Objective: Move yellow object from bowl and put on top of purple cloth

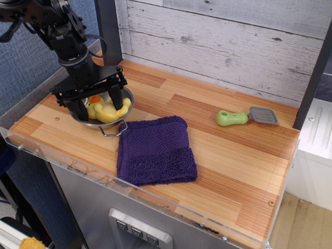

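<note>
The yellow plush duck needs to go onto the purple cloth (pixel 154 150), so my gripper will next grab the duck by its upper part (pixel 105 109).
The yellow plush duck (pixel 106 110) lies inside the shiny steel bowl (pixel 98 123) at the left of the wooden counter. My gripper (pixel 98 105) is lowered into the bowl, open, with one black finger on each side of the duck; whether the fingers touch it I cannot tell. The arm covers the bowl's back rim and part of the duck. The dark purple cloth (pixel 154 150) lies flat just right of the bowl, near the counter's front edge, with nothing on it.
A green-handled tool with a grey head (pixel 245 117) lies at the right rear of the counter. A grey plank wall runs behind, with a dark post (pixel 108 28) close behind the bowl. A clear lip edges the counter's front.
</note>
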Controlling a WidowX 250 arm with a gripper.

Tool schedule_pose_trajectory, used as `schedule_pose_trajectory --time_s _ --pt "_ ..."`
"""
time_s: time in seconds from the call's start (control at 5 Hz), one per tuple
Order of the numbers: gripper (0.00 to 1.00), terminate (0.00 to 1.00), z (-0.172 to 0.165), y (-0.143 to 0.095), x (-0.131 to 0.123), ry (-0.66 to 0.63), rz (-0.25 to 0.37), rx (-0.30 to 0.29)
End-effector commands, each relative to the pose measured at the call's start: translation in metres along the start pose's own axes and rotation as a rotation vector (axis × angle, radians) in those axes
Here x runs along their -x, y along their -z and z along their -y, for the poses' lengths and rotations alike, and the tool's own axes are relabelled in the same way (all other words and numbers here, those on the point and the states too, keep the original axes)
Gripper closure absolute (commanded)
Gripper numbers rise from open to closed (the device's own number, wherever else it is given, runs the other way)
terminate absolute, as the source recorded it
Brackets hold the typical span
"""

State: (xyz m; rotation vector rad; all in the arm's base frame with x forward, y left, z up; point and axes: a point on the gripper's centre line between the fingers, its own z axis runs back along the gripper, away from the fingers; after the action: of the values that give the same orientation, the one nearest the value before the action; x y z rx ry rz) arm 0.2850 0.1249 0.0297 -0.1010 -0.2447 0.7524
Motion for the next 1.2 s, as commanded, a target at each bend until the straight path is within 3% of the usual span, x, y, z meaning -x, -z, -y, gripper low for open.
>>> schedule_pose_trajectory --time_s 0.0,0.4,1.0 --pt "1.00 0.00 0.011 -0.006 0.002 0.075 0.054 -0.064" --pt "1.00 0.00 0.011 -0.018 0.000 0.180 0.082 -0.091" --pt "1.00 0.00 0.017 -0.059 -0.016 0.305 0.170 -0.033"
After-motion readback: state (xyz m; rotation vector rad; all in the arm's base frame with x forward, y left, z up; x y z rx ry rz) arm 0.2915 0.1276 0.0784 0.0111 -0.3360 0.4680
